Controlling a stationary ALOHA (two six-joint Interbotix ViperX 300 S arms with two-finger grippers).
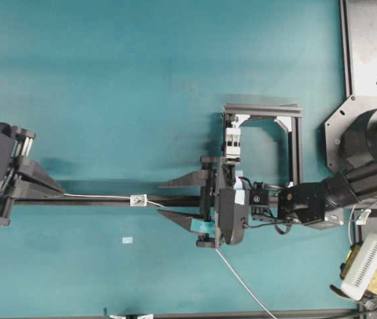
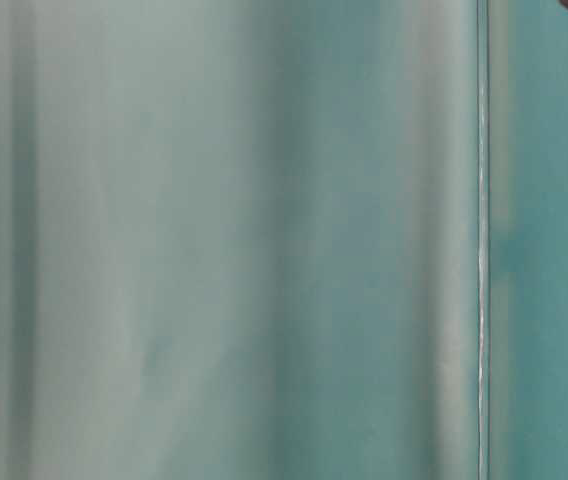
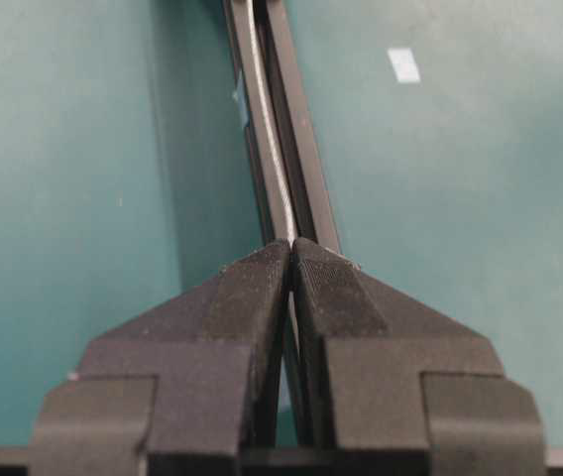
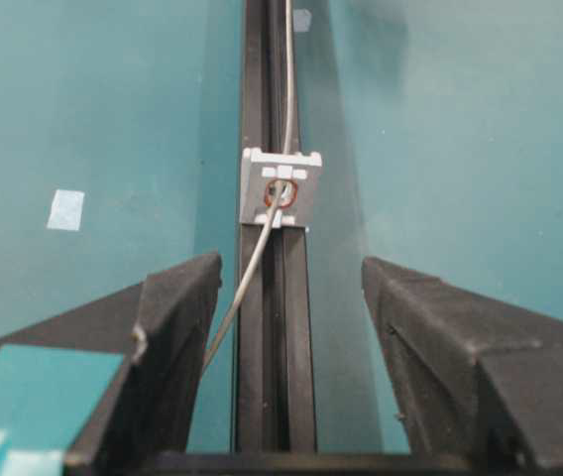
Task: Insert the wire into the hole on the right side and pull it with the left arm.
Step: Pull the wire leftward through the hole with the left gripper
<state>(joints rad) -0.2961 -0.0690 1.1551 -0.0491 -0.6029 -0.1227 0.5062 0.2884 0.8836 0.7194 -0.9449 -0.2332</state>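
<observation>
It's too early to let go: the wire needs to stay in my left gripper until I pull it about 6 cm back toward that arm's base, so more of it passes the silvery-white tab [image 1: 139, 199]. My fingers pinch a short piece [image 1: 102, 196] of the wire, and slack bends toward the front edge.
The thin whitish wire [image 1: 99, 197] runs along a black rail [image 1: 102, 202] and passes through the hole [image 4: 281, 193] in a small silvery-white tab [image 1: 139, 199]. My left gripper [image 1: 62, 193], at the far left of the overhead view, is shut on the wire's end. In the left wrist view, the left gripper [image 3: 291, 245] pinches the wire [image 3: 267, 139] at its tips. My right gripper [image 1: 160, 199] stands open just right of the tab, straddling the rail. In the right wrist view, the wire [image 4: 247, 278] slants past the right gripper's [image 4: 290, 263] teal-patched finger [image 4: 177, 317], untouched.
A black frame [image 1: 295, 143] holding a white clamp block [image 1: 232, 141] stands behind the right gripper. The wire's slack [image 1: 245, 282] trails toward the table's front edge. A small pale tape patch [image 1: 127, 240] lies on the teal table. The table-level view is a teal blur.
</observation>
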